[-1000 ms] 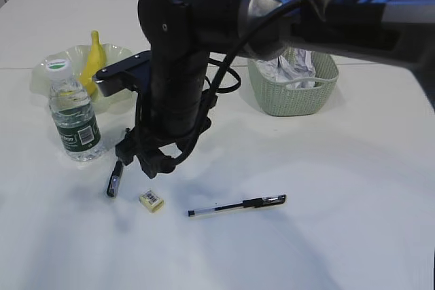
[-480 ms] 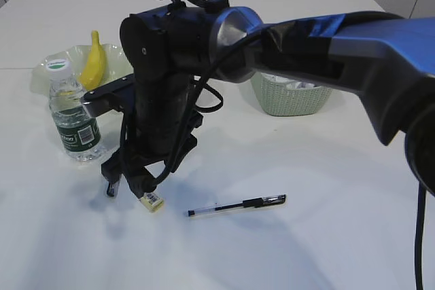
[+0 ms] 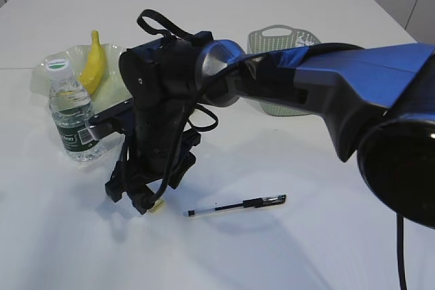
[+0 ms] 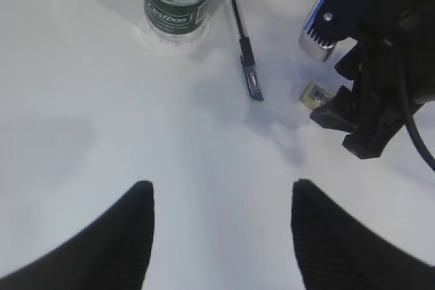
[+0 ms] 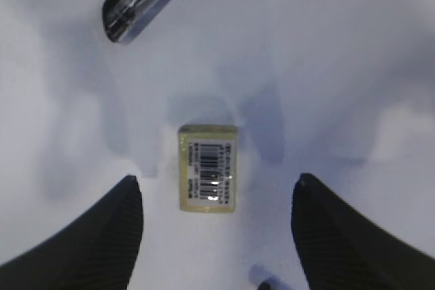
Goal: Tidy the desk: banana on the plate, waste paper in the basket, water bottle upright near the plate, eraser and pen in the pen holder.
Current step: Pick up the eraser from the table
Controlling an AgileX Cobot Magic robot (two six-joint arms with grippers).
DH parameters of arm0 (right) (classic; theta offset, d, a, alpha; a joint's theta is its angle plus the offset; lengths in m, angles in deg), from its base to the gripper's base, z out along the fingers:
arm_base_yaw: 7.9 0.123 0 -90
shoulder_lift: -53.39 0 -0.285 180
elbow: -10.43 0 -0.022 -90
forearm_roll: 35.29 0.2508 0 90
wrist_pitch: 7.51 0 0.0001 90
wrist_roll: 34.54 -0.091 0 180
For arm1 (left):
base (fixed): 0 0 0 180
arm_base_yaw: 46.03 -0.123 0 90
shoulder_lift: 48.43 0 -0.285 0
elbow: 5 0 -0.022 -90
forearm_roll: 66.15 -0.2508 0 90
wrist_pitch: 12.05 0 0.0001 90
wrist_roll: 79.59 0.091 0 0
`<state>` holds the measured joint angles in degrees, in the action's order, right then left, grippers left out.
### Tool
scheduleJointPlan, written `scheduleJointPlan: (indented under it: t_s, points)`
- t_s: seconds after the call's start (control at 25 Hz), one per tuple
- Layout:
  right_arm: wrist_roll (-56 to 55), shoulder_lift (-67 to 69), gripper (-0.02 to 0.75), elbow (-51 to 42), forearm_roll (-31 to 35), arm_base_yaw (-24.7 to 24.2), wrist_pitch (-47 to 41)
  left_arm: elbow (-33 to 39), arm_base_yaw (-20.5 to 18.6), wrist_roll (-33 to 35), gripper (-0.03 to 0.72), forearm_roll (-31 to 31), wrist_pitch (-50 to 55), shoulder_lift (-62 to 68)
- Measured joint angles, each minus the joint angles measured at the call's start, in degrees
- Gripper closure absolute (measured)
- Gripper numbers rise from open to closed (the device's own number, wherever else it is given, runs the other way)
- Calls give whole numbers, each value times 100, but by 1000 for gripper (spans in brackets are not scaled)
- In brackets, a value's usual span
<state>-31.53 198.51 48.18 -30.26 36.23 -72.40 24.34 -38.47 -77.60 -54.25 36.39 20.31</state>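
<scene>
I should drop the eraser (image 5: 207, 168) into the pen holder, so I need to grab it with my right gripper by its long edges (image 5: 232, 168) beside the barcode label.
A yellow eraser (image 5: 207, 168) with a barcode label lies on the white table. My right gripper (image 5: 216, 181) is open, with a finger on either side of it, not touching. In the exterior view the right gripper (image 3: 144, 202) hangs low over the eraser (image 3: 158, 207). A clear pen (image 3: 238, 204) lies to its right. A dark pen (image 4: 241, 39) lies beside the upright water bottle (image 3: 71, 110). The banana (image 3: 93, 63) lies on the plate (image 3: 47, 66). My left gripper (image 4: 222, 185) is open and empty above bare table. The pen holder is out of view.
The green basket (image 3: 277, 32) stands at the back, mostly hidden behind the right arm, and its contents do not show. The right arm crosses the middle of the table. In the left wrist view the right gripper (image 4: 370, 100) sits next to the eraser (image 4: 316, 93).
The right arm has swung left and come down. Its open gripper has gone from beside the eraser to straddling it. The arm now covers the dark pen and most of the basket.
</scene>
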Motion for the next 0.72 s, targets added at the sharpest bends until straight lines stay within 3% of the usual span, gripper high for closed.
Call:
scheduleJointPlan:
  t_s: [0.72]
  points:
    - [-233, 145, 236, 41, -105, 25, 131, 0, 0, 0, 235, 0, -46, 0]
